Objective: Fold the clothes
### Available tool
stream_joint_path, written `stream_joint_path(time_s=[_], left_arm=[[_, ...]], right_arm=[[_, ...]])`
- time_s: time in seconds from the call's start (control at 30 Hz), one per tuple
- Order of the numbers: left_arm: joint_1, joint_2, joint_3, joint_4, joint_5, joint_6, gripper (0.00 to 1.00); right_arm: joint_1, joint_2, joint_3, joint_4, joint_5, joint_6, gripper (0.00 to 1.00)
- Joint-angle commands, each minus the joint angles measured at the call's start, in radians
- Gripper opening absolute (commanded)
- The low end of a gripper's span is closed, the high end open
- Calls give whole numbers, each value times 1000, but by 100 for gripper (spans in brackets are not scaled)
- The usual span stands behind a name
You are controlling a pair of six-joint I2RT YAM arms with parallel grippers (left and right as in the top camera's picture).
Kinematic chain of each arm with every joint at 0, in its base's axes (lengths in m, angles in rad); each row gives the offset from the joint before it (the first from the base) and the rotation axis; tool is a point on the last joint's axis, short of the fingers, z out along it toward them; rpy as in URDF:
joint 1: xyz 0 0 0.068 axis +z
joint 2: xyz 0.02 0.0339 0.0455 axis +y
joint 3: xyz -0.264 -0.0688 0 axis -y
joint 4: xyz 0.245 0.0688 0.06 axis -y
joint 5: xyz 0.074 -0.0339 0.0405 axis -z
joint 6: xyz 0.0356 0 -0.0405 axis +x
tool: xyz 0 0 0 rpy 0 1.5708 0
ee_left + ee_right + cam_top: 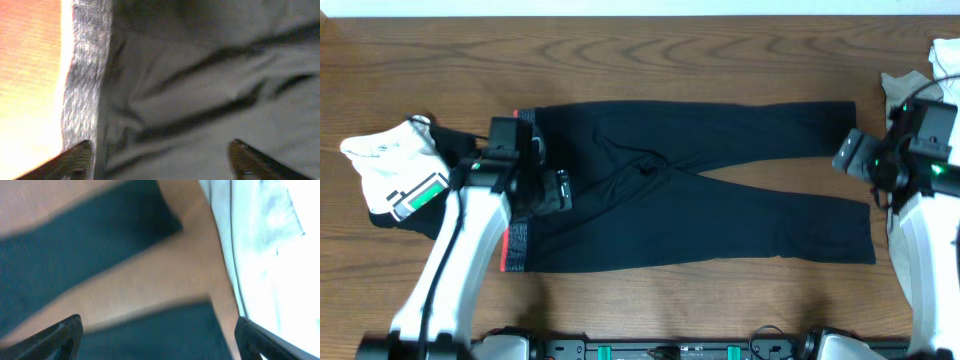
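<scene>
My left gripper is to fold the near leg over the far leg next, so it should grab the black long pants (720,225) at the near corner of the waistband (518,260).
The clothes here are chiefly black long pants (720,225), spread flat on the wooden table, with the grey-and-red waistband (516,240) at the left and both legs running right. My left gripper (558,190) hovers over the waist, open. In the left wrist view its fingers (75,160) straddle wrinkled black fabric (200,90) beside the grey waistband (85,75), holding nothing. My right gripper (848,155) is open by the leg ends. In the right wrist view both leg ends (165,335) show with bare wood between them, and nothing is held between the fingertips (60,337).
A white top with a green patch (405,175) lies crumpled at the left, close to my left arm. Another pale top (920,90) sits at the right edge under my right arm and shows as white cloth (270,255) in the right wrist view. Bare wood (650,50) lies behind the pants.
</scene>
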Motion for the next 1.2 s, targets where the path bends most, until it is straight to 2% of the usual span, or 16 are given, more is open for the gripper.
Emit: stream_joint_path(time_s=[0.0,0.13,0.27,0.57,0.7,0.9,1.0,1.17], left_arm=[[5,-75,6,-76,-69,-118,94],[11,-124,-31,-189,-173,-356,94],[18,-157,-107,-188,-174,-472,94],[98,-172,-303,-62,-173,-733,93],[131,-172,-344,27,-174,-755,89],[162,-172,-407,103,-174,-790,76],[167,-172,-443,137,-169,-803,65],[167,-172,-459,176,-146,-803,38]], right_arm=[[-13,-40,0,-96,-7,77,97],[-1,-44,-21,-206,-106,157,99],[33,-44,-92,-195,-130,157,98],[84,-43,-247,-69,-141,157,98],[88,-43,-269,-43,-141,156,99],[87,-43,-270,-37,-141,140,98],[87,-43,-270,-34,-141,137,99],[87,-43,-270,-35,-141,137,99]])
